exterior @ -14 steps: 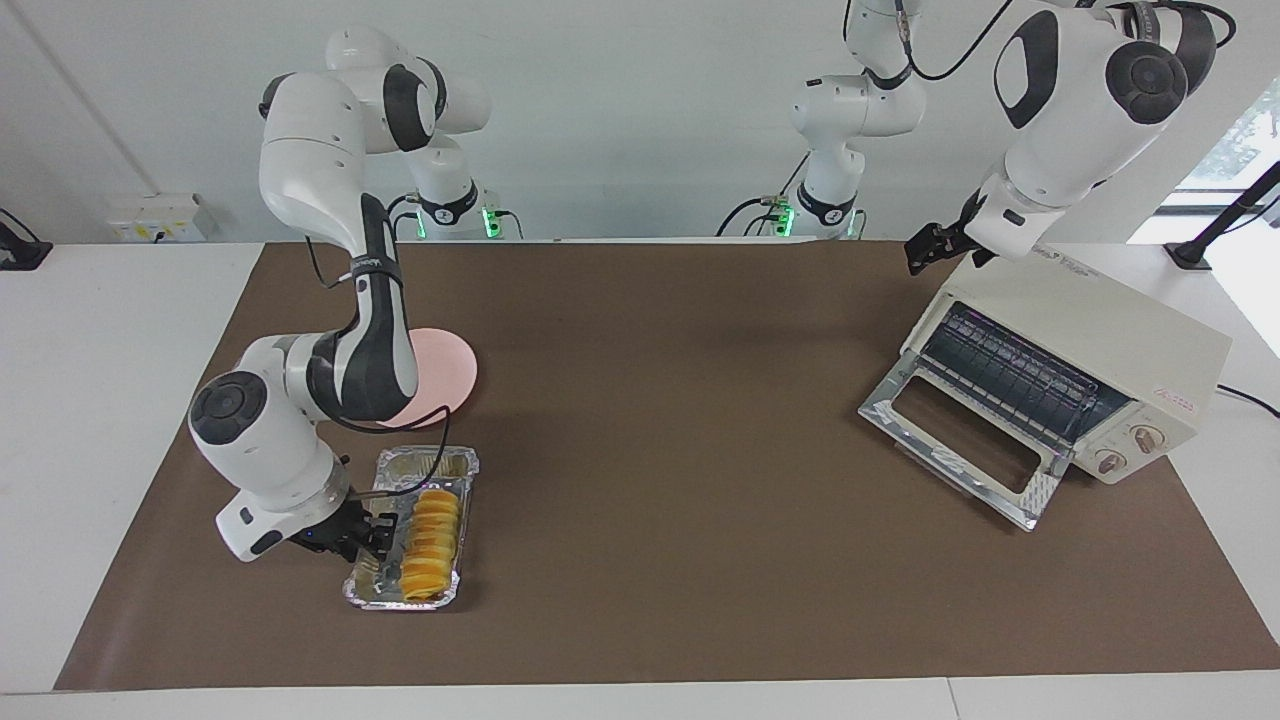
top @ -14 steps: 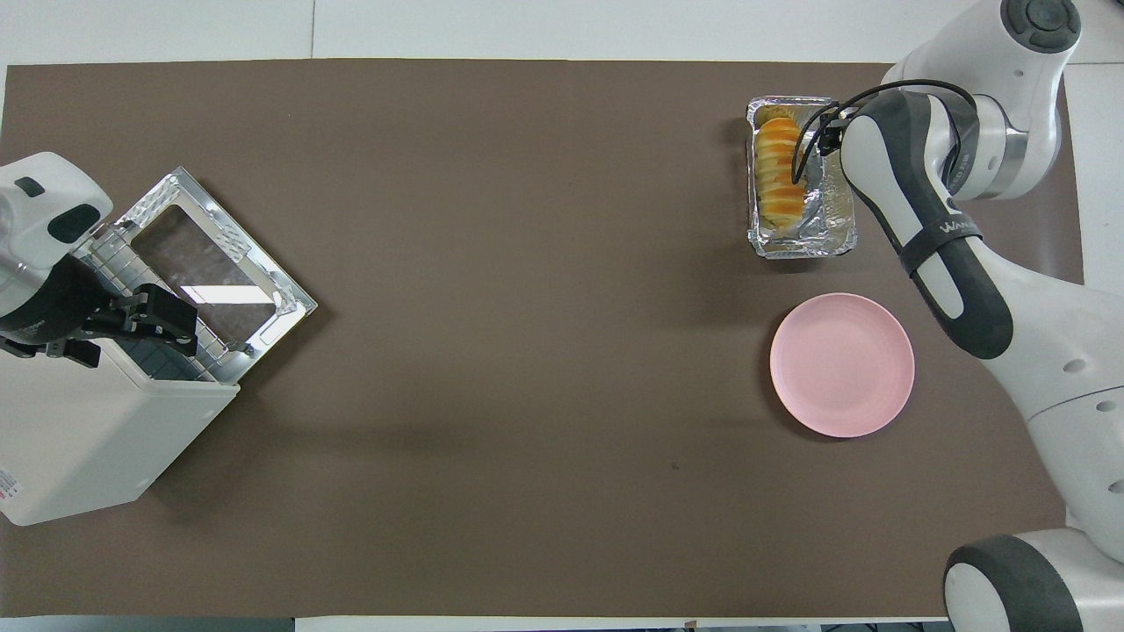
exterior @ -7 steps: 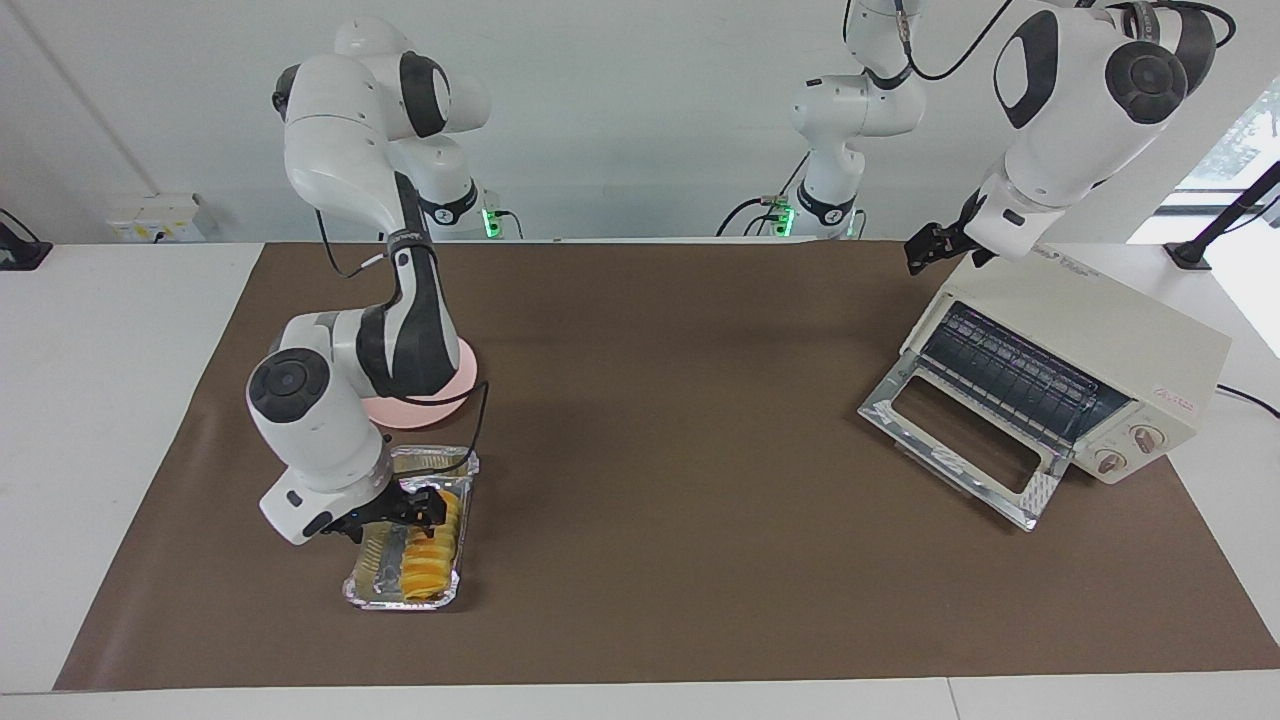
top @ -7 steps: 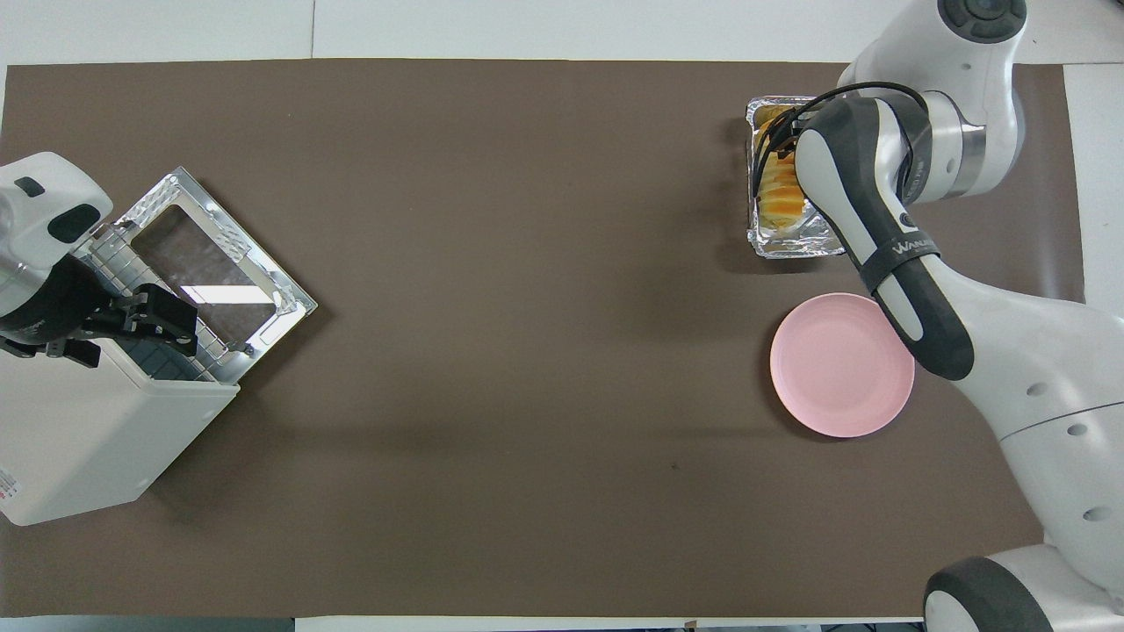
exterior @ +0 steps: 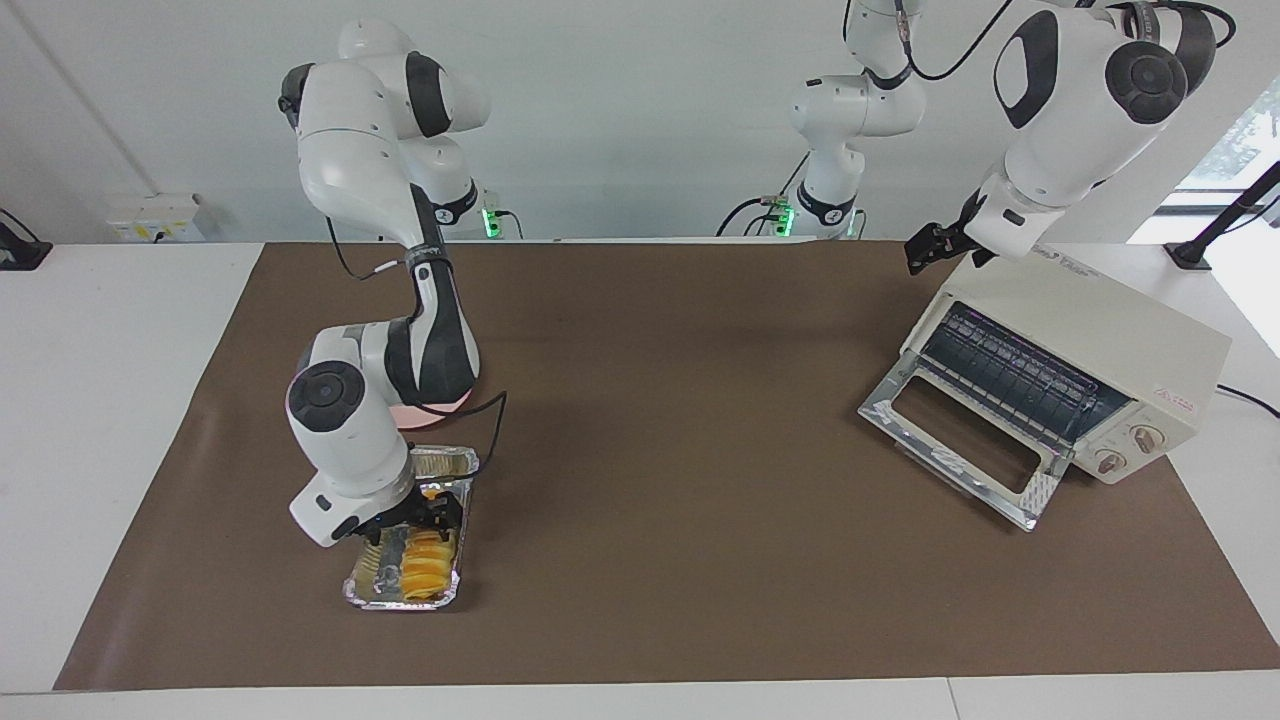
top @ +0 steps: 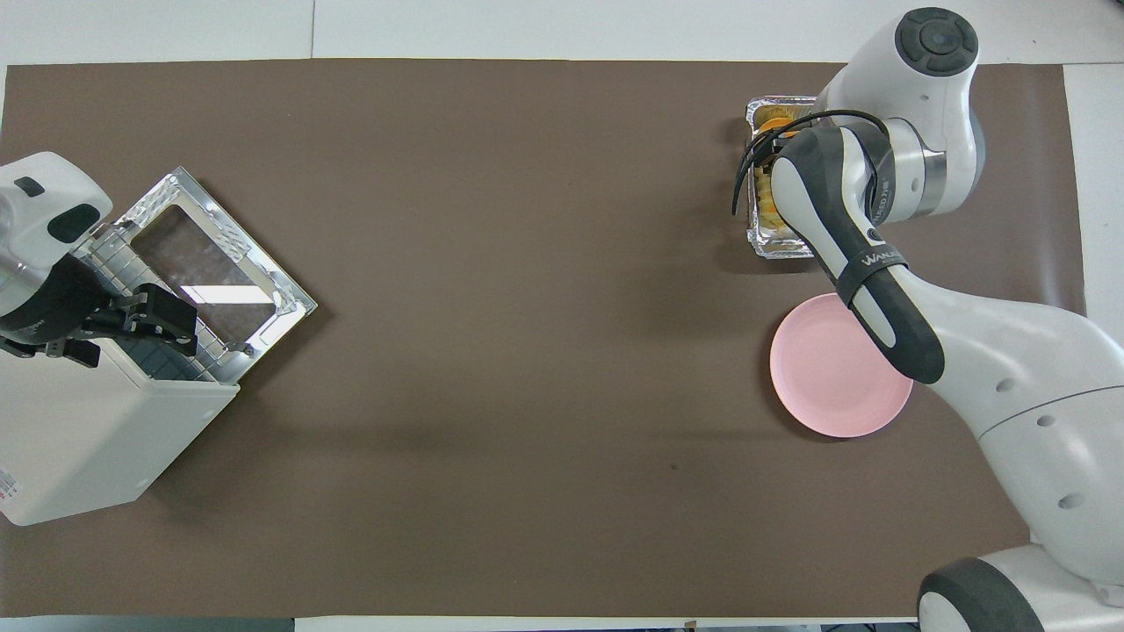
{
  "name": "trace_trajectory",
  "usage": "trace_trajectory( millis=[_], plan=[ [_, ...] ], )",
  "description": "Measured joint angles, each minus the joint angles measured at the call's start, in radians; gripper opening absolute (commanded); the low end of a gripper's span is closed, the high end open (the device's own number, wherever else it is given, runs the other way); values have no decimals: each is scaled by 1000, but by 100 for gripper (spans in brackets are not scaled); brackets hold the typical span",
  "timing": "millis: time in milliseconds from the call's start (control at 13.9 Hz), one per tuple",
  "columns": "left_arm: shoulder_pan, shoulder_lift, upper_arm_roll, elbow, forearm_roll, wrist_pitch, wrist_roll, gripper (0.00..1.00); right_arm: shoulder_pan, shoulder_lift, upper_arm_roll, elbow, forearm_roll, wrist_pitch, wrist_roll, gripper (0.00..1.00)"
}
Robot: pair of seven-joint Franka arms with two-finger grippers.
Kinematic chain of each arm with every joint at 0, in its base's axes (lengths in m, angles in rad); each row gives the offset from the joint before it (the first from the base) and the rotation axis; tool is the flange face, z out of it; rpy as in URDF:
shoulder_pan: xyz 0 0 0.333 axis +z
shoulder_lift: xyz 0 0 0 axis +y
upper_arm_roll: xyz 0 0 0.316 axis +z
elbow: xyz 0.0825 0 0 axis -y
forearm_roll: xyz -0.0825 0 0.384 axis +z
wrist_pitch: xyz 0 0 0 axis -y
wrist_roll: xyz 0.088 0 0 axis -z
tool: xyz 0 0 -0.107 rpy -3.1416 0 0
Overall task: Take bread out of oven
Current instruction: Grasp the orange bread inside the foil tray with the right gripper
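Observation:
My right gripper is to pick up the bread by its middle (top: 766, 181) next, so that the baked bread gets onto the pink plate (top: 839, 367).
The bread (exterior: 427, 565) lies in a crinkled foil tray (exterior: 400, 603) on the mat, farther from the robots than the pink plate, toward the right arm's end. My right gripper (exterior: 420, 518) is open and low over the middle of the loaf. In the overhead view the right forearm covers that gripper, and only bits of the bread (top: 764, 207) and tray (top: 777, 250) show. The cream oven (exterior: 1100, 340) stands at the left arm's end with its glass door (exterior: 960, 445) dropped open and its rack bare. My left gripper (exterior: 925, 248) waits over the oven's top edge (top: 145, 316).
A pink plate (top: 825, 377) lies nearer to the robots than the tray, partly under the right arm. The brown mat (exterior: 660, 480) covers the table between tray and oven. The oven's cord (exterior: 1245, 398) trails off at the left arm's end.
The right arm has swung its gripper from beside the tray to over the bread. The left arm, the oven and the tray have not moved.

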Motion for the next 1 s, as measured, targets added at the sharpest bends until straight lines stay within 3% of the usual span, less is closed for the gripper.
trace_trajectory(
  millis=[143,215,359,430,1004],
  plan=[
    [0,0,0,0,0,0,0,100,0,0,0,-20,0,26,21,90],
    [0,0,0,0,0,0,0,100,0,0,0,-25,0,33,33,74],
    [0,0,0,0,0,0,0,100,0,0,1,-27,0,36,44,13],
    [0,0,0,0,0,0,0,100,0,-1,1,-27,0,37,45,0],
    [0,0,0,0,0,0,0,100,-7,-10,0,-25,0,32,46,0]
  ],
)
